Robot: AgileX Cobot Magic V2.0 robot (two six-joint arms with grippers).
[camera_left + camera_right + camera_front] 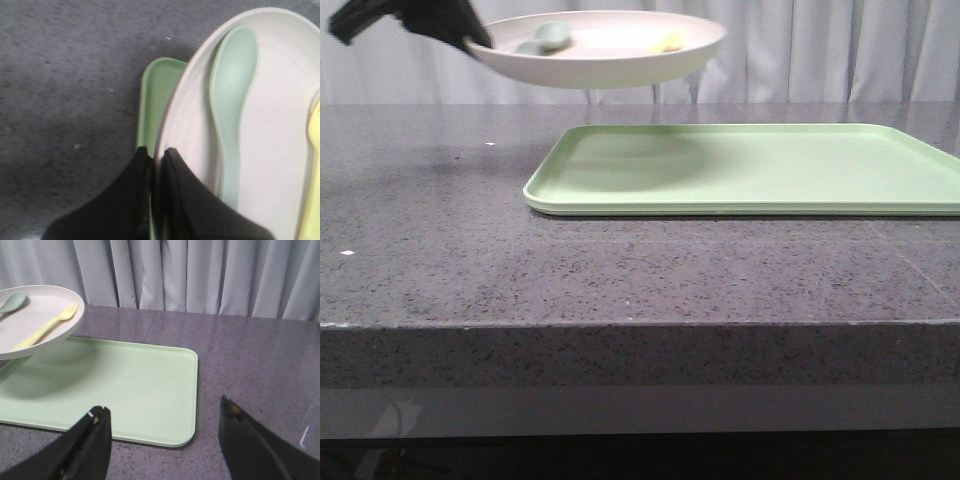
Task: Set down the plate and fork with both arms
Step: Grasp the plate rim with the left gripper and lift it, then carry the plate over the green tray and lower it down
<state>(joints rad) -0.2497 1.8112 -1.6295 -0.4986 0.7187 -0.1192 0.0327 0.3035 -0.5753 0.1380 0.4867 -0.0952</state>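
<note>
I should keep holding the cream plate with my left gripper, and move it about 11 cm across, farther over the tray, and about 9 cm down before letting go. The plate is still high above the light-green tray in the front view.
The pale cream plate hangs in the air above the left end of the light-green tray. My left gripper is shut on the plate's left rim; in the left wrist view its black fingers pinch the plate edge at the gripper tips. On the plate lie the yellow fork, near the plate's right side, and a grey-green spoon. My right gripper stands open over the tray's near right corner with nothing between its fingers.
The tray lies on a dark speckled stone table. A grey-white curtain hangs behind the table. The table's front edge runs across the front view.
</note>
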